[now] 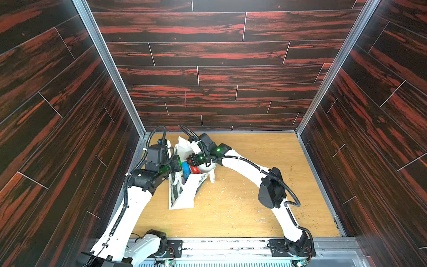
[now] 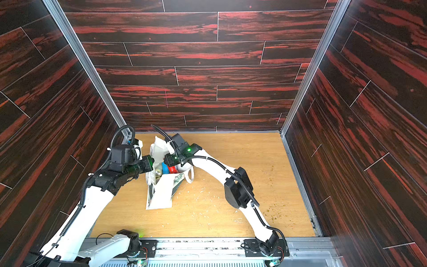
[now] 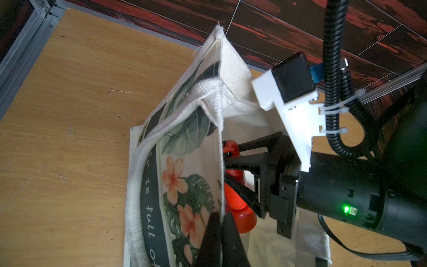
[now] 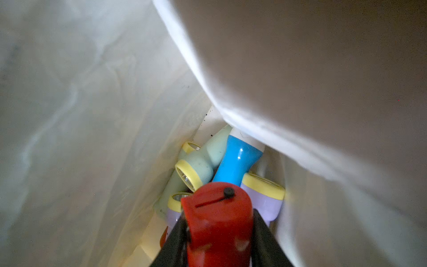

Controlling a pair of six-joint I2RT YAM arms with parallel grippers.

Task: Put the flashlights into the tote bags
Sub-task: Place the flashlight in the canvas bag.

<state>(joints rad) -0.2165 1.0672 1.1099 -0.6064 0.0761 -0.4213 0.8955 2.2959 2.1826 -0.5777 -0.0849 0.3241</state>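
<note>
My right gripper needs to let go of the red flashlight (image 4: pixel 217 208) now: it hangs inside the tote bag's sides above the other flashlights, so it would come to rest inside.
The off-white tote bag (image 1: pixel 184 196) with a leaf-and-flower print (image 3: pixel 184 161) stands open at the table's left rear. My left gripper (image 3: pixel 221 219) is shut on its printed rim, holding the mouth open. Inside the bag my right gripper (image 4: pixel 219 228) is shut on a red flashlight (image 4: pixel 217 208), butt end forward. Below it lie a blue flashlight (image 4: pixel 238 161), a pale green one (image 4: pixel 203 161) and lilac ones (image 4: pixel 265 201) with yellow rings. Both top views show blue (image 2: pixel 165 168) and red (image 1: pixel 195 170) in the bag's mouth.
The wooden table (image 1: pixel 254 208) carries scattered crumbs and pale shavings. Dark wood-print walls close it in; the left wall (image 1: pixel 115 150) is close beside my left arm. A loop handle (image 1: pixel 211 175) hangs off the bag's right side under my right arm.
</note>
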